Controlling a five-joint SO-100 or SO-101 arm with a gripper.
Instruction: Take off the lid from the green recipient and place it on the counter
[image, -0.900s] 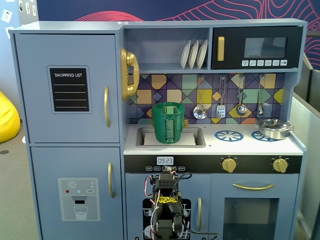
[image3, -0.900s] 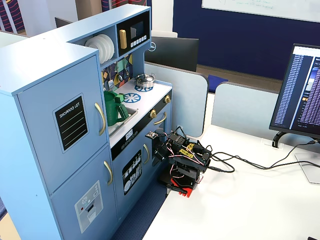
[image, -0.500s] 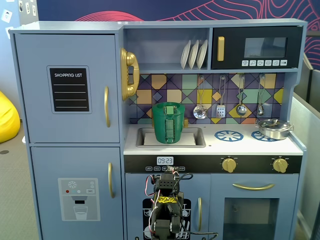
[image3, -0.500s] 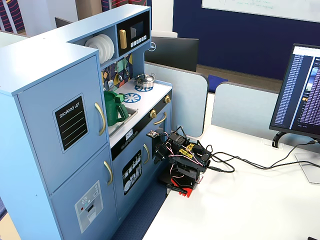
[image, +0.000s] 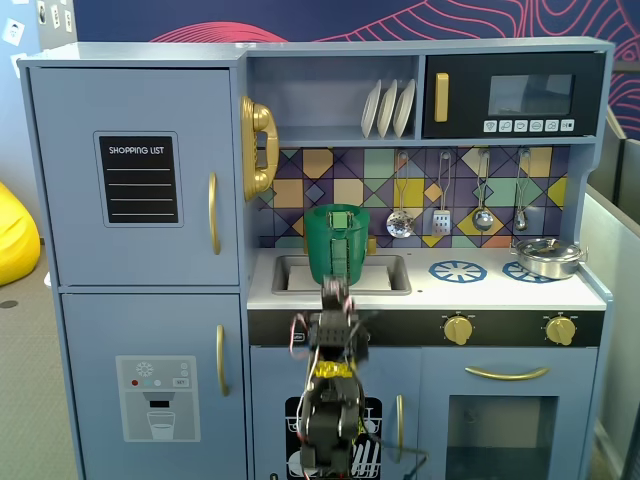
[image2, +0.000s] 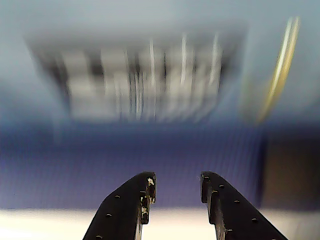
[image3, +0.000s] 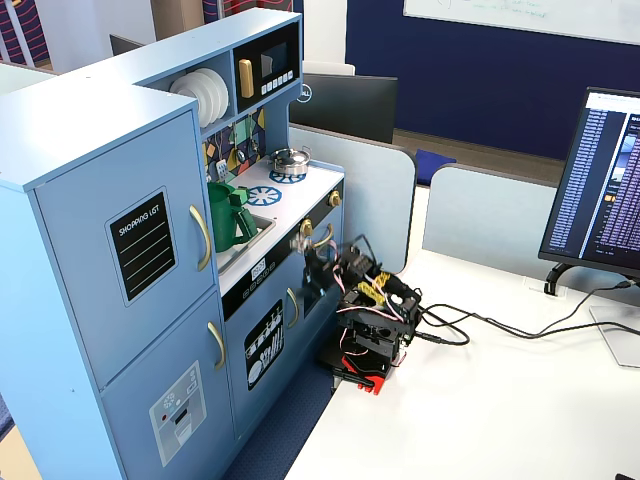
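Observation:
I will next grab its raised light-green knob (image: 341, 218) with my gripper to take off the lid and put it on the counter.
The green recipient (image: 337, 245) stands upright in the sink of the toy kitchen; it also shows in a fixed view (image3: 228, 215). The green lid (image: 337, 210) seems to sit on its top, seen edge-on. The white counter (image: 470, 290) runs to the right of the sink. My gripper (image: 335, 293) is in front of the kitchen's front edge, below the recipient and apart from it. In the wrist view my gripper (image2: 177, 182) is open and empty, and the blurred cabinet front fills only the upper half of the picture, with the blue floor and white desk below. The recipient and lid are out of the wrist view.
A silver pot (image: 548, 257) with its own lid stands on the right burner ring. Utensils hang on the back wall (image: 440, 200). Gold knobs (image: 458, 329) and a door handle (image: 508, 374) stick out of the kitchen front. A monitor (image3: 600, 190) and cables (image3: 500, 330) are on the white desk.

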